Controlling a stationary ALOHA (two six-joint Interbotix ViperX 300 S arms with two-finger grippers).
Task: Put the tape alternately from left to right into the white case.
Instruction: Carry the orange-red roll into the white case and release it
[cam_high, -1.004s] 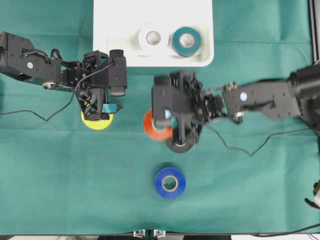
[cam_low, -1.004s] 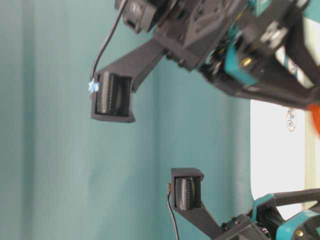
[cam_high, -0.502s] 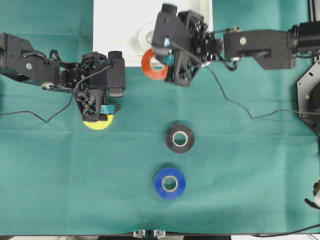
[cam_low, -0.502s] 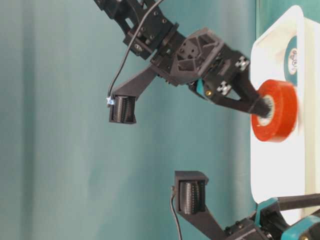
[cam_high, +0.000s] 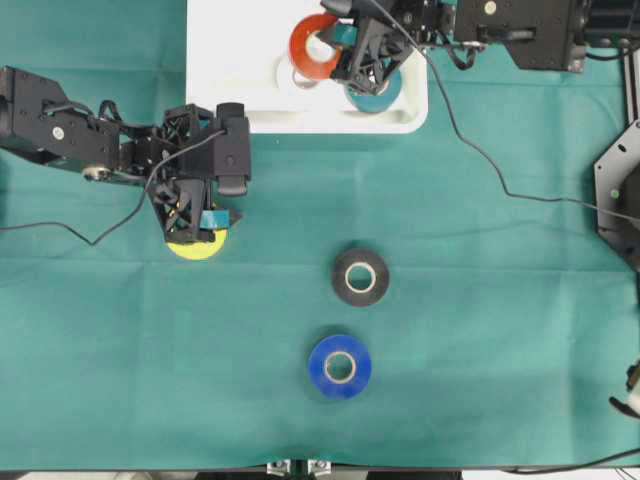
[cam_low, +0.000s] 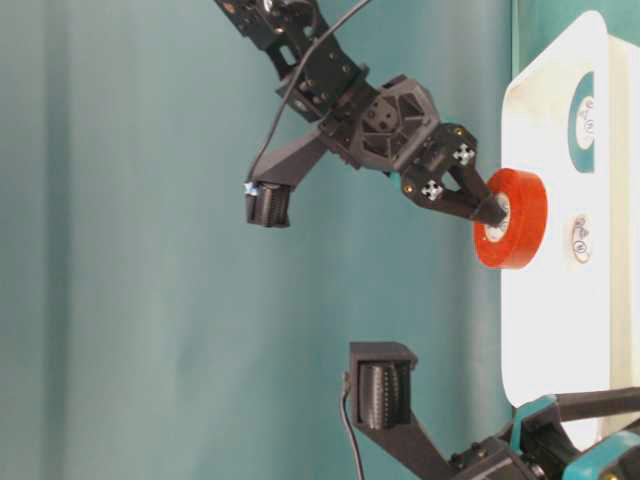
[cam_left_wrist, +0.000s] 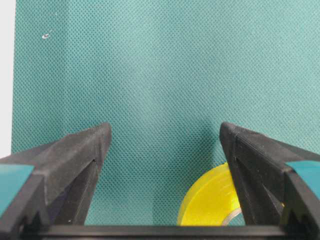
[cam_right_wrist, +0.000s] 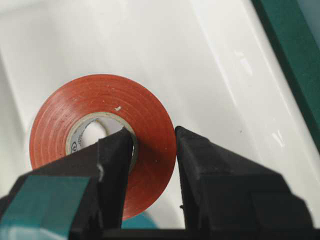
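Observation:
In the right wrist view the orange-red tape is still above the bottom of the white case. My right gripper should move it about 6 cm across, past the white roll, and lower it about 2 cm to the bottom of the case before releasing it.
My right gripper is shut on the orange-red tape, one finger through its core. It holds the roll roughly flat above the white case. Below it in the case lie a white roll and a teal roll, both partly hidden. My left gripper stands open low over the cloth, with the yellow roll lying flat by its right finger. Black tape and blue tape lie on the cloth.
Green cloth covers the table. A thin black cable trails from the right arm across the cloth, and another from the left arm. The left half of the case floor is bare.
The right gripper has carried the orange-red roll from beside the black roll up the table to over the white case. The left arm and the yellow roll have stayed put.

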